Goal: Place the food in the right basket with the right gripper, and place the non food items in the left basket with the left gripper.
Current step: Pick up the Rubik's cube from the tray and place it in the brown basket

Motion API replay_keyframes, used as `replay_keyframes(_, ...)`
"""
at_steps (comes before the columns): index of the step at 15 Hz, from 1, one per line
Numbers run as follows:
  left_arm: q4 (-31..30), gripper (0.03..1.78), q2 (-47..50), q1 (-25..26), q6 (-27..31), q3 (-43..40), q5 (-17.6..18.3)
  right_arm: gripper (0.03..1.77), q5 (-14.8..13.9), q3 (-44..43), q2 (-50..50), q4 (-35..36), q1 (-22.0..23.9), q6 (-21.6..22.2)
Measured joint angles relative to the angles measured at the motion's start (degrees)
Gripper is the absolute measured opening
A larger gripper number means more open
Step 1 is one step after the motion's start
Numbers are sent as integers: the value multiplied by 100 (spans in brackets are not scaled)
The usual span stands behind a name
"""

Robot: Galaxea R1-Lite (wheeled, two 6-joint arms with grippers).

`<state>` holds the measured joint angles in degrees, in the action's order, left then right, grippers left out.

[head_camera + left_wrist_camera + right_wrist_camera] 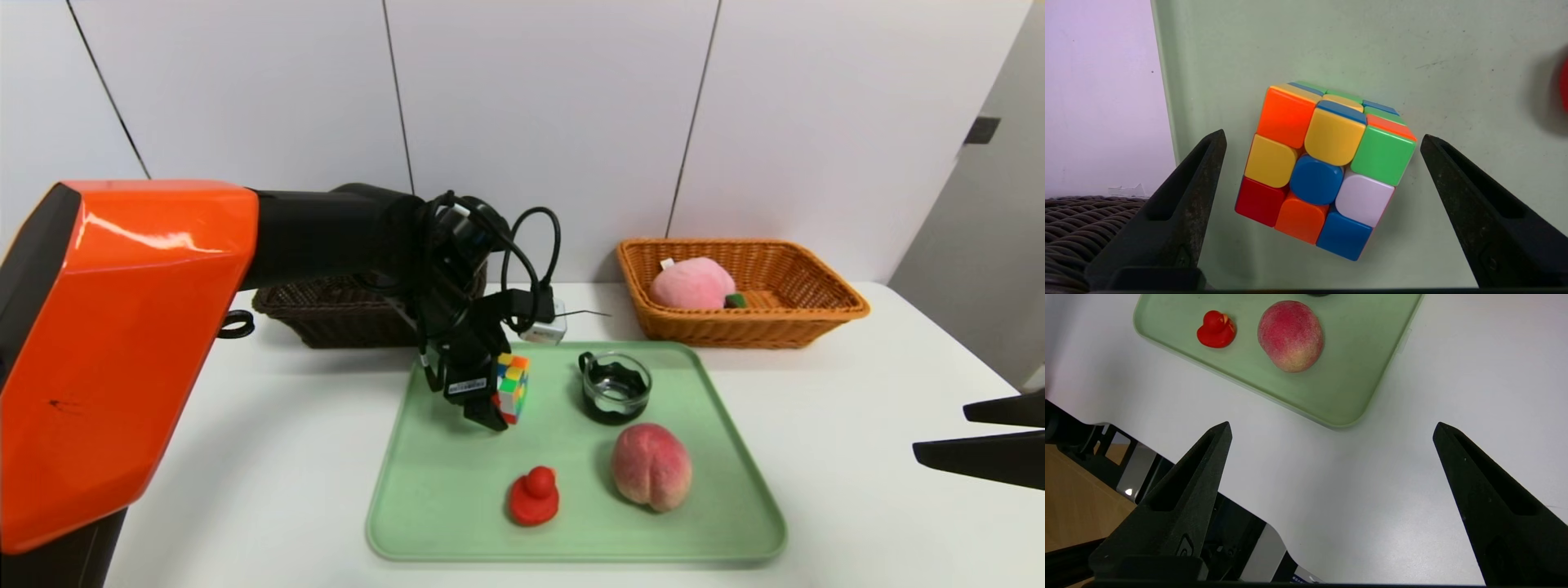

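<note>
The puzzle cube (513, 385) is between the fingers of my left gripper, which reach down low over the green tray, so my left gripper should close on the cube.
A multicoloured puzzle cube (513, 385) (1327, 171) rests on the green tray (441, 506). My left gripper (498, 402) (1323, 139) hangs open right over it, one finger on each side and both clear of it. Also on the tray are a peach (651, 465) (1291, 335), a red toy duck (535, 494) (1216, 328) and a dark glass cup (615, 385). My right gripper (943, 431) (1332, 425) is open and empty over bare table to the right of the tray. The left basket (326, 314) (1069, 228) is dark brown. The right basket (816, 314) is orange.
A pink plush peach (692, 283) and a small green thing lie in the right basket. The left arm's orange shell (122, 351) covers the near left of the table. The table's front edge (1167, 457) lies near the right gripper.
</note>
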<state>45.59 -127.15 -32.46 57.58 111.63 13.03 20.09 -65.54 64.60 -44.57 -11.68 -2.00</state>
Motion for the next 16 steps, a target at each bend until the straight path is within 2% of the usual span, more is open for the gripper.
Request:
replay_keyframes(3, 0, 169, -30, 5, 5, 0, 0, 170, -2, 5, -2, 4, 2, 0)
replay_keyframes(4, 0, 160, -33, 5, 2, 0, 0, 171, -2, 5, -2, 9, 2, 0)
replay_keyframes(6, 2, 126, -37, 2, 2, 0, -2, 171, 0, 7, -2, 11, 2, 2)
replay_keyframes(8, 0, 100, -37, 2, 2, 2, -9, 171, 0, 7, -2, 9, 2, 2)
replay_keyframes(13, -9, 98, 107, -39, -35, 5, -5, 171, -2, 0, -5, 9, 7, 2)
replay_keyframes(16, -177, 97, 369, -171, -312, 6, 5, 171, 0, -1, -32, 9, 11, 0)
